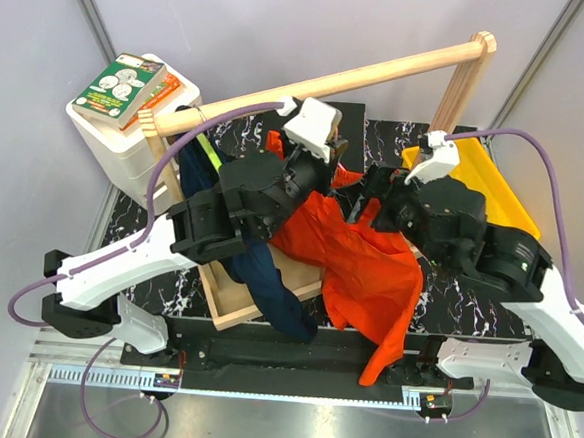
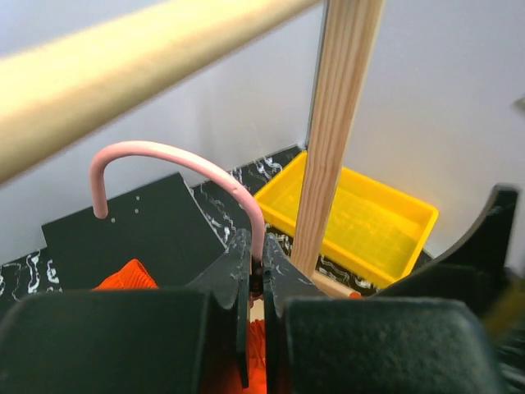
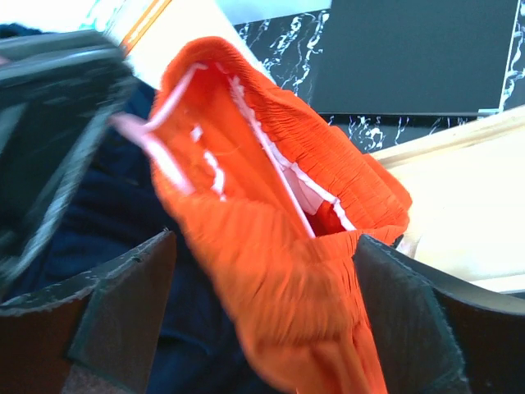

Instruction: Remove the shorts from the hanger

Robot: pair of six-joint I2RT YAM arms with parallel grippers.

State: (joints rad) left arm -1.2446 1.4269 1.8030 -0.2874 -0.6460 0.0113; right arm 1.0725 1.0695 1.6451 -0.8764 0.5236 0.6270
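My right gripper grabs the orange shorts (image 1: 364, 269) by the near edge of their gathered waistband next, to pull them off the hanger.
The bright orange shorts (image 1: 364, 269) hang in a heap from the middle of the table down to its front edge. In the right wrist view their gathered waistband (image 3: 271, 246) lies between my right gripper's (image 3: 262, 312) wide-open fingers, unclamped. The dark navy shorts (image 1: 272, 293) hang from the rack's rod on a green hanger; they also show behind the orange cloth (image 3: 131, 213). My left gripper (image 2: 261, 275) is shut on the stem of the pink hanger (image 2: 172, 160), whose hook is off the rod. From above, the left gripper (image 1: 331, 157) and right gripper (image 1: 374, 200) face each other over the orange cloth.
A wooden rack's rod (image 1: 332, 81) crosses the back, with its right post (image 1: 462, 86) beside a yellow bin (image 1: 490, 188). A white box (image 1: 127, 137) with a book stands at the far left. The rack's wooden base (image 1: 230, 310) lies under the navy cloth.
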